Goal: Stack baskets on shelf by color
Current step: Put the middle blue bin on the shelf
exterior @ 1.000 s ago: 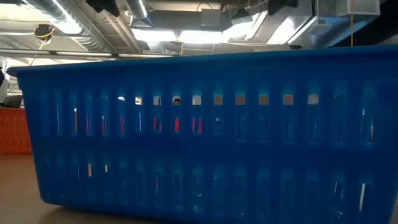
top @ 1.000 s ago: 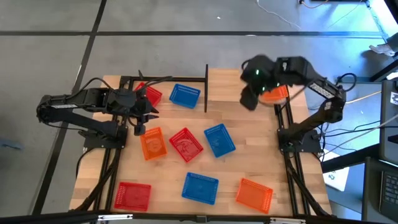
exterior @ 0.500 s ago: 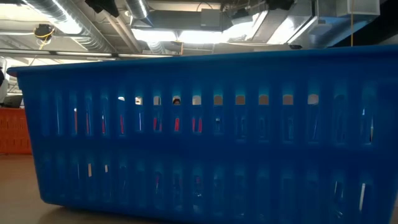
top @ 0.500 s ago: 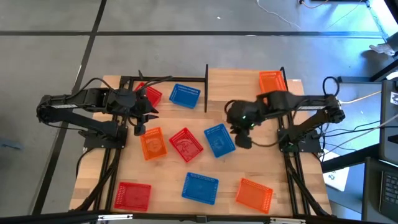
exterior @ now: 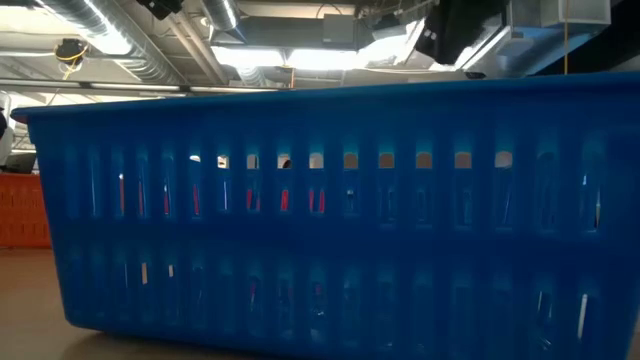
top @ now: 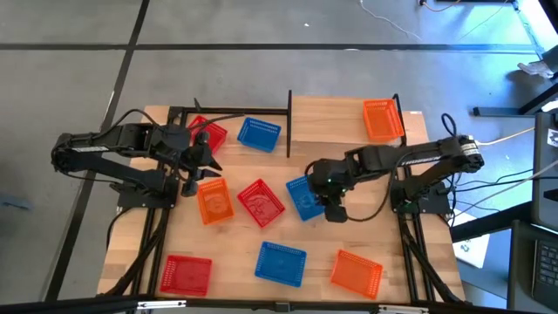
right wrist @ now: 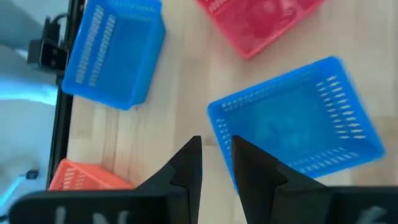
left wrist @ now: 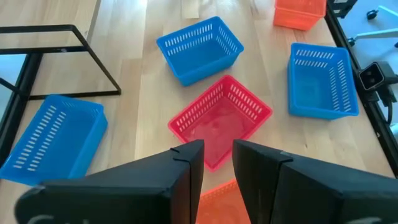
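Next, my right gripper grabs the basket by its side's rim (right wrist: 216, 128), to stack the blue basket on the shelf.
Nine lattice baskets show in the high view. A red basket (top: 205, 131) and a blue basket (top: 259, 133) sit within the shelf (top: 289, 122). On the tabletop stand an orange basket (top: 381, 118) at the far right, an orange basket (top: 215, 202), a red basket (top: 260, 202) and a blue basket (top: 303, 199) mid-table, and red (top: 186, 275), blue (top: 281, 263) and orange (top: 356, 272) baskets along the near edge. My left gripper (left wrist: 218, 163) hovers over the mid-table orange basket's far rim (left wrist: 214, 199), narrowly open. My right gripper (right wrist: 216, 155), also narrowly open, hangs by the mid-table blue basket's right wall (right wrist: 217, 121).
The shelf's black posts (left wrist: 62, 56) stand at the far left of the table. Bare wood lies between the shelf and the far-right orange basket. A blue basket wall (exterior: 320, 220) fills the low view, with an orange basket (exterior: 20, 210) at its left edge.
My right gripper has left the orange basket at the table's far right, which stays standing there. It has swung toward the table's left and near edge and lowered to the right side of the mid-table blue basket.
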`<move>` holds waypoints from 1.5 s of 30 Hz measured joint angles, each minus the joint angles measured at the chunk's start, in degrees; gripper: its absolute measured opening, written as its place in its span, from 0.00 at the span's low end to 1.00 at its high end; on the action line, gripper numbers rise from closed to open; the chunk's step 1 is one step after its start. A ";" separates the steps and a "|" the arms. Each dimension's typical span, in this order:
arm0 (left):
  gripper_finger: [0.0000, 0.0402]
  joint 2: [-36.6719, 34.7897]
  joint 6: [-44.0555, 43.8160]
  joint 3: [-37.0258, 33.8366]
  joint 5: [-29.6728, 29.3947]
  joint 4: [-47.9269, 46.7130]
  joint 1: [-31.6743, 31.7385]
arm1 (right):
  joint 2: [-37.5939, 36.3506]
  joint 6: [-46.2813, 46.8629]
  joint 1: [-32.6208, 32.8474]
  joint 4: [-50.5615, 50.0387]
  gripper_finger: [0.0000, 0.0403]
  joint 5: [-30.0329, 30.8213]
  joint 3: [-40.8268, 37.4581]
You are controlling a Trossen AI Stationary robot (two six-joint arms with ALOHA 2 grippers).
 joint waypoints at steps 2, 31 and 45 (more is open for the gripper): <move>0.19 0.00 0.18 0.00 0.02 0.00 0.00 | -0.02 -0.33 0.83 2.19 0.21 -0.18 -1.65; 0.19 -0.02 -0.20 0.00 -1.46 0.01 0.02 | 0.04 -3.79 3.02 20.41 0.21 3.07 -24.27; 0.19 -0.02 -0.17 0.00 -1.51 0.02 0.02 | 6.50 -7.59 2.87 21.56 0.21 7.36 -24.27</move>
